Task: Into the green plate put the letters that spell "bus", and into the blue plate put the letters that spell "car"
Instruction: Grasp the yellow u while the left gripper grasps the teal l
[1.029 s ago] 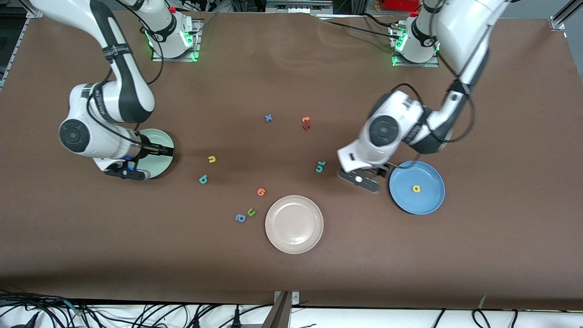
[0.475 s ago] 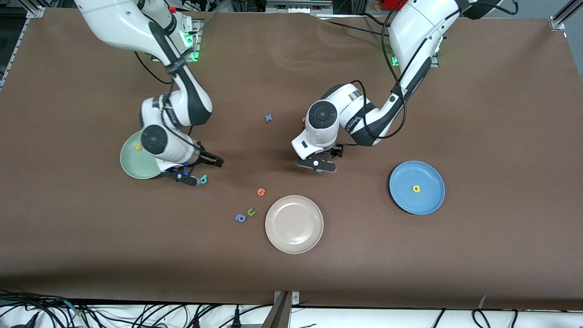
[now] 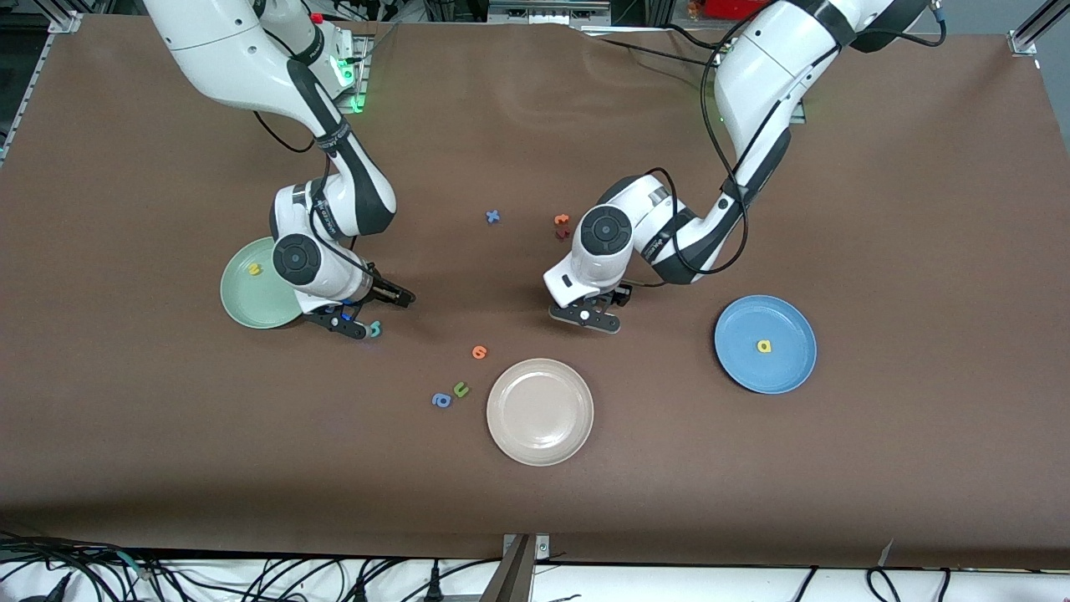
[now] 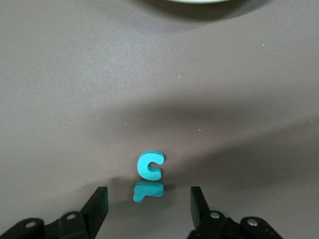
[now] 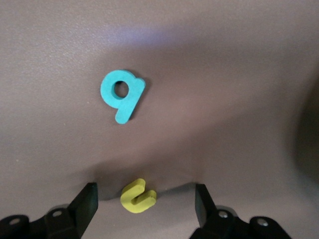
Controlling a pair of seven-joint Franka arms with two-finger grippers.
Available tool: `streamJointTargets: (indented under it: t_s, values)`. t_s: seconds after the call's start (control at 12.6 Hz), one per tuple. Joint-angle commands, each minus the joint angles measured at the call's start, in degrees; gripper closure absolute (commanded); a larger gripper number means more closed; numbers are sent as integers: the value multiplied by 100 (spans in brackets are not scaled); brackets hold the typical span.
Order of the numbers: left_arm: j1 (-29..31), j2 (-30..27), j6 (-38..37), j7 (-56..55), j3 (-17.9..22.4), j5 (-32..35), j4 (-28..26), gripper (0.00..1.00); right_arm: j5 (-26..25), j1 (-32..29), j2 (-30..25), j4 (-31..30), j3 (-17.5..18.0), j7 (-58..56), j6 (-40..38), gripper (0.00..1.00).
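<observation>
My right gripper's fingers are beside the yellow "u" at the tabletop. They would hold it if they closed now. My right gripper should close on the "u" next.
My left gripper hangs low over the teal "c" and teal "r". It is open, and the "r" lies between its fingers untouched. My right gripper is open around the yellow "u", which touches neither finger. The teal "b" lies just past it. The green plate holds the yellow "s". The blue plate, toward the left arm's end, holds the yellow "a".
A beige plate sits nearer the front camera, mid-table. An orange letter, a green "u" and a blue "a" lie beside it. A blue "x" and orange and red letters lie toward the bases.
The right arm left the green plate, where the "s" now lies, and came over the yellow "u". The left arm swung from beside the blue plate to over the "c" and "r".
</observation>
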Motion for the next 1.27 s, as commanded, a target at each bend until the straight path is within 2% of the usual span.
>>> streamJointTargets:
  t_s: [0.0, 0.32, 0.4, 0.47, 0.55, 0.71, 0.79, 0.95, 1.03, 1.19]
  values:
    - [-7, 97, -15, 99, 0, 158, 123, 28, 101, 6, -108, -152, 39, 143, 85, 16]
    - [-24, 184, -15, 81, 0, 325, 114, 29, 101, 6, -99, -205, 39, 143, 181, 33]
    - [-59, 193, -15, 81, 0, 325, 106, 32, 101, 6, -99, -214, 39, 143, 181, 42]
    - [-68, 202, -15, 81, 0, 325, 106, 43, 101, 6, -99, -214, 47, 134, 181, 51]
    - [-60, 211, -24, 98, 0, 325, 106, 59, 101, 6, -99, -214, 39, 134, 181, 58]
    - [-42, 202, -50, 90, -9, 325, 106, 85, 101, 6, -99, -214, 39, 134, 181, 72]
    - [-24, 176, -76, 90, -9, 325, 114, 89, 101, 6, -99, -214, 39, 134, 181, 74]
    - [-7, 141, -120, 72, -9, 325, 123, 91, 101, 6, -108, -214, 39, 134, 164, 81]
    - [2, 71, -268, 81, -18, 325, 149, 91, 101, 6, -116, -214, 39, 134, 155, 86]
    - [20, -236, -855, 81, -18, 325, 185, 91, 101, 6, -134, -214, 39, 134, 120, 87]
